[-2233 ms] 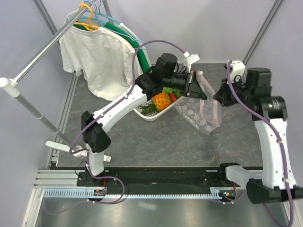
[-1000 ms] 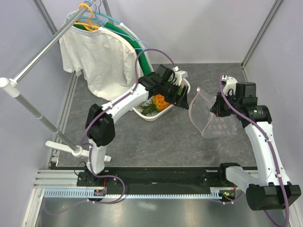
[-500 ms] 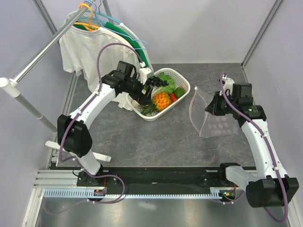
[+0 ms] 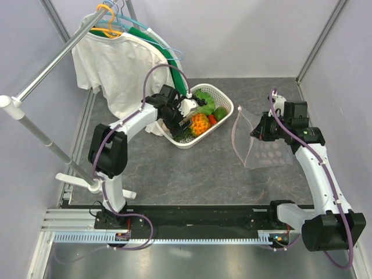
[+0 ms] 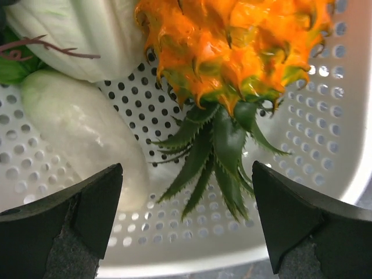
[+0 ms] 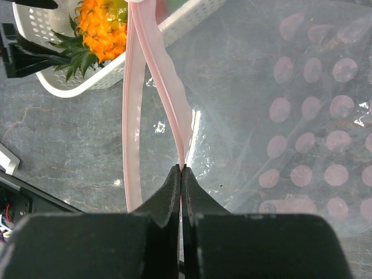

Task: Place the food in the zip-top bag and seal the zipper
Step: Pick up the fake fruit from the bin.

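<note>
The left gripper grabs the orange fruit by its green leaves next, leaving its knobbly body free to enter the zip-top bag first.
The food lies in a white perforated basket (image 4: pixel 226 104): an orange knobbly fruit (image 4: pixel 200 123) with green leaves, a red chili (image 4: pixel 212 119), a green round piece (image 4: pixel 220 113) and a green leafy piece (image 4: pixel 203 99). My left gripper (image 4: pixel 185 119) hangs open just over the basket. In the left wrist view its jaws (image 5: pixel 187 174) straddle the orange fruit's (image 5: pixel 232 46) leaves without touching them. My right gripper (image 6: pixel 182 168) is shut on the zipper (image 6: pixel 132 116) of the zip-top bag (image 6: pixel 302 116). It holds the bag's mouth open and raised toward the basket, while the dotted bag (image 4: pixel 264 152) rests on the table.
A pale white vegetable (image 5: pixel 75 122) lies left of the fruit in the basket (image 5: pixel 232 253). A clothes rail (image 4: pixel 52 58) with a white T-shirt (image 4: pixel 116 70) on hangers stands at the back left, its foot (image 4: pixel 87 183) on the left. Walls close in behind and to the right.
My left arm has swung from the bag's mouth back over the basket and its jaws have opened wide. The right gripper has kept its hold on the zipper, with the bag sinking slightly.
</note>
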### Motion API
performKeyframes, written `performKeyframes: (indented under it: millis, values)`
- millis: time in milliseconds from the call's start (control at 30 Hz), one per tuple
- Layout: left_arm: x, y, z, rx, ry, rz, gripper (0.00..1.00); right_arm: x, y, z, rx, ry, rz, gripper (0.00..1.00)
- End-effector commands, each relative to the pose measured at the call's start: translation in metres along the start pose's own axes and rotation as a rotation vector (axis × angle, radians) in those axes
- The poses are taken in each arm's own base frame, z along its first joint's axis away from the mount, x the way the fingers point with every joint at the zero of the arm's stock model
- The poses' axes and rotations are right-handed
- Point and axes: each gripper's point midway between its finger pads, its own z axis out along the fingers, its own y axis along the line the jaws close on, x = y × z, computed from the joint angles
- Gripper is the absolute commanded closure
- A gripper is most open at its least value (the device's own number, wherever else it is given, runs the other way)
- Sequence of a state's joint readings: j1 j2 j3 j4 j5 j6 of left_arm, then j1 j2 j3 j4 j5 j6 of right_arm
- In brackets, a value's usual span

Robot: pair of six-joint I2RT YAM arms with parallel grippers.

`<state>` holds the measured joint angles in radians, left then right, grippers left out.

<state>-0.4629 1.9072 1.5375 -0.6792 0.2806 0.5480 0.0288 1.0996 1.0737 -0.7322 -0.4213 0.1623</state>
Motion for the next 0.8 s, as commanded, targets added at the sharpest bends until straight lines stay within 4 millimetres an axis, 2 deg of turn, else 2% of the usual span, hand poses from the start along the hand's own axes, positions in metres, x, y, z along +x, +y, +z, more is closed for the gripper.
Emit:
performKeyframes:
  millis: [0, 67, 200, 333, 467, 567, 600, 633, 667, 767]
  values:
    - [-0.018, 0.013, 0.016, -0.044, -0.055, 0.102, 0.02, -0.013, 0.004, -0.001, -0.015, -0.034, -0.014, 1.00]
    - [-0.021, 0.013, 0.024, -0.046, -0.062, 0.107, 0.03, -0.011, 0.004, 0.001, -0.017, -0.028, -0.011, 1.00]
    - [-0.013, 0.012, 0.046, -0.029, -0.034, 0.086, 0.04, -0.010, 0.002, 0.003, -0.017, -0.021, -0.007, 1.00]
    - [-0.007, 0.007, 0.056, -0.001, -0.032, 0.081, 0.04, -0.008, 0.001, 0.002, -0.011, -0.019, -0.016, 1.00]
    - [-0.005, 0.004, 0.061, 0.011, -0.043, 0.085, 0.12, -0.006, 0.000, 0.004, -0.009, -0.015, -0.014, 1.00]
    - [-0.012, 0.000, 0.055, 0.027, -0.073, 0.087, 0.24, -0.005, 0.000, 0.005, -0.010, -0.009, -0.011, 1.00]
    - [-0.014, -0.002, 0.051, 0.032, -0.083, 0.087, 0.38, -0.006, -0.001, 0.005, -0.011, -0.009, -0.013, 1.00]
    - [-0.016, -0.006, 0.048, 0.044, -0.095, 0.090, 0.44, -0.005, -0.001, 0.005, -0.011, -0.009, -0.013, 1.00]
    - [-0.023, -0.006, 0.037, 0.034, -0.117, 0.096, 0.48, -0.006, 0.000, 0.004, -0.011, -0.012, -0.016, 1.00]
    - [-0.025, -0.009, 0.023, 0.035, -0.118, 0.089, 0.62, -0.005, -0.001, 0.004, -0.009, -0.010, -0.016, 1.00]
